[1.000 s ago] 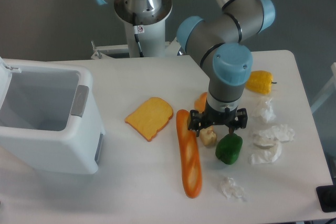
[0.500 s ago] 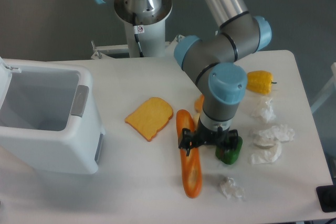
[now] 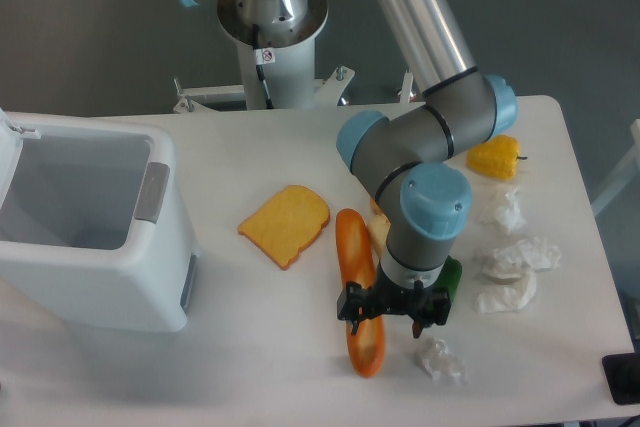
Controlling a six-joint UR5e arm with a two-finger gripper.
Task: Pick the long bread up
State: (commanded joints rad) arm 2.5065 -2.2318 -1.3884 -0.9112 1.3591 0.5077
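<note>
My gripper next grips the bread by its body (image 3: pixel 369 324), close to its rounded end (image 3: pixel 366 363), to pick up the long bread.
The long bread (image 3: pixel 356 265) lies on the white table, running from near the toast down toward the front edge, orange-brown and glossy. My gripper (image 3: pixel 392 313) hangs over its lower half, slightly to the right of it. The fingers point down and stand apart, so the gripper is open with nothing held. The arm's wrist hides part of the bread's right side.
A toast slice (image 3: pixel 286 223) lies left of the bread. A green pepper (image 3: pixel 449 277) peeks out behind the wrist, a yellow pepper (image 3: pixel 495 157) sits at the back right. Crumpled white paper (image 3: pixel 516 272) is scattered on the right. A white bin (image 3: pixel 90 227) stands at the left.
The gripper has travelled forward and left, from over the beige chunk and green pepper to above the lower half of the long bread. The bread has not moved.
</note>
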